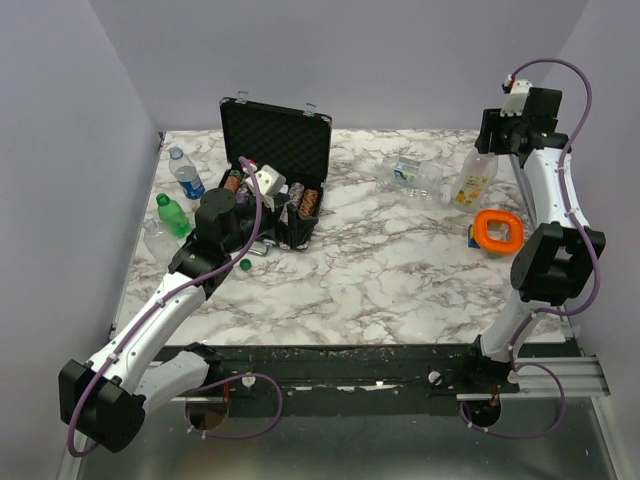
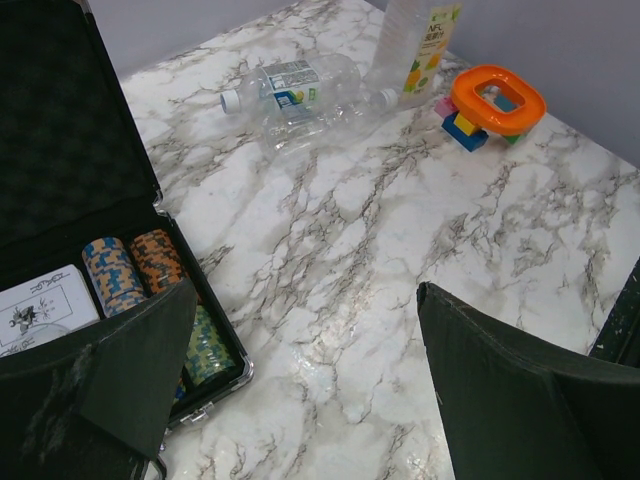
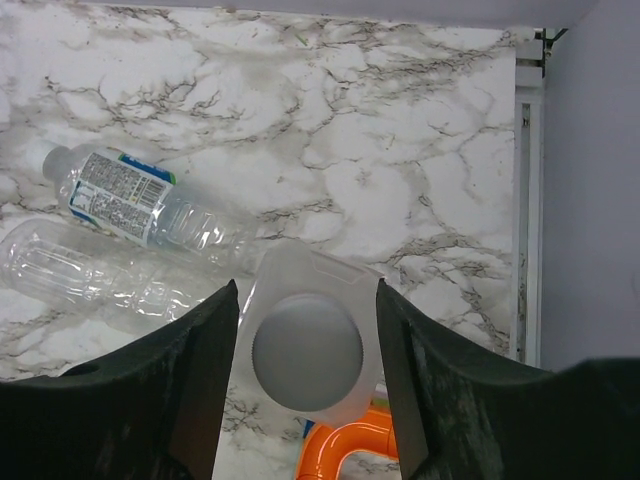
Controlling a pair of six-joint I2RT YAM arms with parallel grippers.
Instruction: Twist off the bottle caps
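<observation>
I would leave the bottle where it is if I lifted my right gripper now, because there are still gaps around its white cap [image 3: 306, 350].
My right gripper [image 1: 497, 135] hangs open over an upright pale bottle [image 1: 474, 178] at the back right. In the right wrist view its fingers [image 3: 200, 380] stand either side of the bottle's white cap [image 3: 306, 350], apart from it. Two clear bottles [image 1: 415, 172] lie beside it; they also show in the right wrist view [image 3: 130, 200] and in the left wrist view [image 2: 290, 85]. My left gripper [image 1: 225, 215] is open and empty over bare marble [image 2: 305, 290], by the chip case's corner. A blue-labelled bottle [image 1: 185, 175] with a pale cap, a green bottle [image 1: 172, 215] and a loose green cap [image 1: 245, 265] sit at the left.
An open black chip case [image 1: 275, 135] with chip stacks [image 2: 130, 265] stands at the back left. An orange ring toy [image 1: 497, 230] on coloured blocks sits by the right edge, close under the upright bottle [image 3: 350, 450]. Walls close in left, back and right.
</observation>
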